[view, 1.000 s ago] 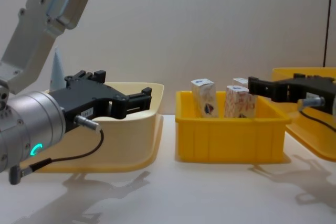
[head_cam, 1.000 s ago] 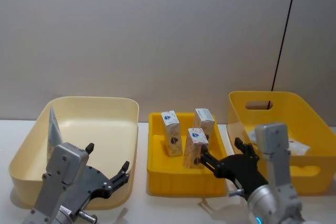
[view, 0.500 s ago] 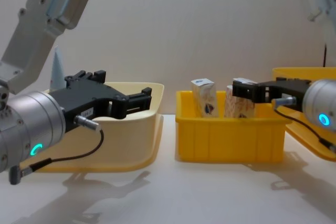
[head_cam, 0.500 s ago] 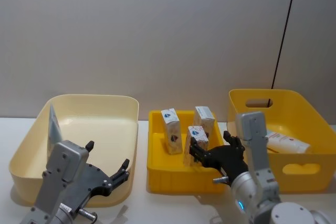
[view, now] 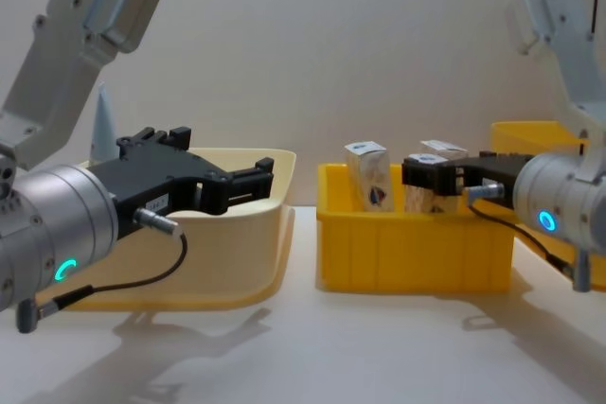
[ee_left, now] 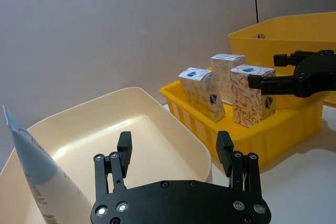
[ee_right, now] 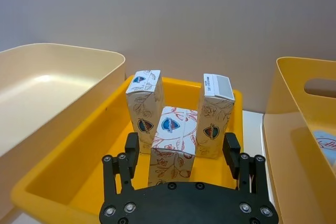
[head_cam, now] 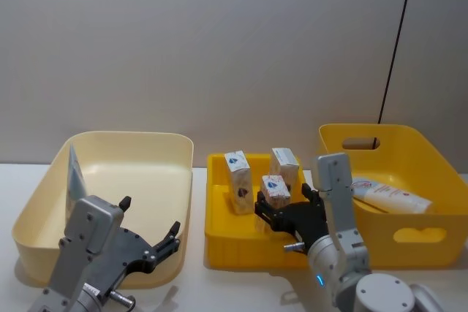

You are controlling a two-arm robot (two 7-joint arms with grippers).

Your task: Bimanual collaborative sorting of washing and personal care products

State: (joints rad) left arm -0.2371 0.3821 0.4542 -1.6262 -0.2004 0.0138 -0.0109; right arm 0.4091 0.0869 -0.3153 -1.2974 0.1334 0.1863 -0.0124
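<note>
The front carton has to be sorted into the big yellow bin, so the robot's right gripper should next grab the upper sides of the front carton (head_cam: 276, 189).
Three white cartons stand in the small yellow tray (head_cam: 219, 235): a front carton (head_cam: 276, 189), a left one (head_cam: 238, 179) and a back one (head_cam: 284, 164). My right gripper (ee_right: 181, 150) is open, one finger on each side of the front carton (ee_right: 173, 137) with gaps to both. In the chest view the right gripper (view: 423, 175) reaches over the tray from the right. A light-blue tube (head_cam: 74, 177) leans upright in the cream bin (head_cam: 175, 180). Another tube (head_cam: 387, 195) lies in the big yellow bin (head_cam: 439, 246). My left gripper (head_cam: 150, 217) hangs open by the cream bin's near edge.
The cream bin (view: 265, 234), the yellow tray (view: 417, 253) and the big yellow bin (view: 530, 134) stand side by side in a row on a white table. A grey wall rises close behind them. Bare table lies in front of the bins.
My right gripper has moved a little further left and down at the tray and now straddles the front carton. The left arm has not moved.
</note>
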